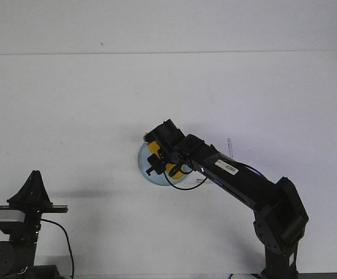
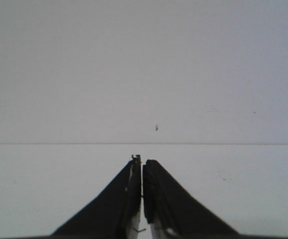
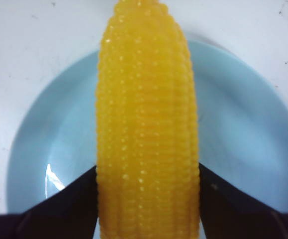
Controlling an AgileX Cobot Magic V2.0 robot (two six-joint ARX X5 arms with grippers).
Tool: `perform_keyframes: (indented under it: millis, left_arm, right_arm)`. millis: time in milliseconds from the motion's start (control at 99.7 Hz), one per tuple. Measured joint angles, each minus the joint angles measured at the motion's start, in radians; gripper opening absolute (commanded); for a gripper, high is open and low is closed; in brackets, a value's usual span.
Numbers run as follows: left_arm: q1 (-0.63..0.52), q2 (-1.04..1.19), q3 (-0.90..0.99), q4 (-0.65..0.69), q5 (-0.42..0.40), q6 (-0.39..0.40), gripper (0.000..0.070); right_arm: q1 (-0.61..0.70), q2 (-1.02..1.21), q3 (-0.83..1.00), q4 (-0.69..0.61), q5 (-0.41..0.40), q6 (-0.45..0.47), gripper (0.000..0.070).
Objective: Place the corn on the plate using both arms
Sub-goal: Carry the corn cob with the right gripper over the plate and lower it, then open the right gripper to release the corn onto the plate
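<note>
The yellow corn is low inside the rim of the pale blue plate (image 3: 243,129) and would stay there, so it is time for my right gripper to open now.
My right gripper (image 3: 147,179) is shut on the yellow corn (image 3: 146,124) and holds it over the pale blue plate (image 3: 243,129). In the front view the right gripper (image 1: 159,158) reaches over the plate (image 1: 142,164) at the table's middle, and only bits of the corn (image 1: 155,147) show around the black fingers. I cannot tell whether the corn touches the plate. My left gripper (image 2: 142,167) is shut and empty, far from the plate at the front left corner (image 1: 33,189).
The white table (image 1: 69,104) runs to a pale wall at the back. The right arm (image 1: 244,183) slants from the front right toward the middle. A black cable (image 1: 63,241) hangs by the left arm's base.
</note>
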Motion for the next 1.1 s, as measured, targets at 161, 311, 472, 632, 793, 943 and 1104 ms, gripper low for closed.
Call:
perform_keyframes:
  millis: [161,311,472,632,793,943,1104]
  left_arm:
    - [0.0,0.0,0.0,0.0,0.0,0.0,0.0004]
    - [0.0,0.0,0.0,0.0,0.0,0.0,0.0004]
    - [0.0,0.0,0.0,0.0,0.0,0.0,0.0004]
    - [0.0,0.0,0.0,0.0,0.0,0.0,0.0004]
    - [0.0,0.0,0.0,0.0,0.0,0.0,0.0004]
    - [0.0,0.0,0.0,0.0,0.0,0.0,0.0004]
    - [0.0,0.0,0.0,0.0,0.0,0.0,0.0004]
  right_arm:
    - [-0.004,0.0,0.0,-0.018,0.0,0.0,0.0416]
    - [-0.007,0.001,0.0,-0.023,0.003,0.001,0.0487]
    - [-0.006,0.001,0.0,-0.013,0.003,0.001,0.0525]
    - [-0.006,0.001,0.0,0.025,0.003,0.001,0.0563]
    - [-0.007,-0.008,0.0,0.047,0.003,0.001,0.0553]
    - [-0.007,-0.075,-0.002,0.075,0.003,-0.004,0.038]
    - [-0.008,-0.143,-0.002,0.09,0.003,-0.044,0.0032]
